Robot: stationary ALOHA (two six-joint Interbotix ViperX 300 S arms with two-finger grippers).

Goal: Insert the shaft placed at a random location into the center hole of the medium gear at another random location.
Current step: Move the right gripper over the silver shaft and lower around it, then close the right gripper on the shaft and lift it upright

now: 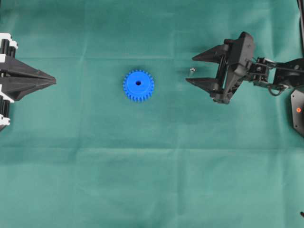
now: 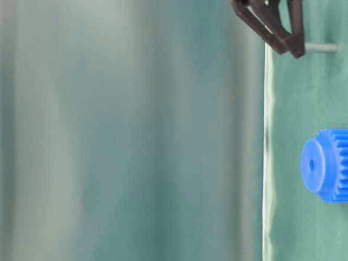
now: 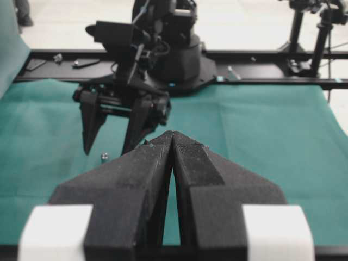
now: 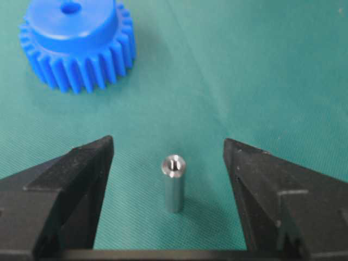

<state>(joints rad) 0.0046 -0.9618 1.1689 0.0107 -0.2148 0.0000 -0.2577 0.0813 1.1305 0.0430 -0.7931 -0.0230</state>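
Observation:
My right gripper will fit the shaft into the medium gear's center hole (image 1: pixel 138 83), so it will next grab the shaft by its upper end (image 1: pixel 192 70).
The shaft (image 4: pixel 174 185), a small silver pin, stands upright on the green cloth. My right gripper (image 4: pixel 168 144) is open around it, one finger on each side, neither touching. Overhead, the shaft (image 1: pixel 192 70) sits between the right gripper's (image 1: pixel 190 69) two tips. The medium gear (image 1: pixel 138 85) lies flat to the left of it, blue, with its center hole (image 1: pixel 138 82) facing up and nothing in it. My left gripper (image 1: pixel 52 80) is shut and holds nothing at the left edge, far from the gear. From the left wrist, the shaft (image 3: pixel 104 157) shows below the right gripper's fingers.
Green cloth (image 1: pixel 152 180) covers the whole table. A black frame rail (image 3: pixel 261 57) runs behind the right arm's base. A black part with an orange dot (image 1: pixel 298 111) sits at the right edge.

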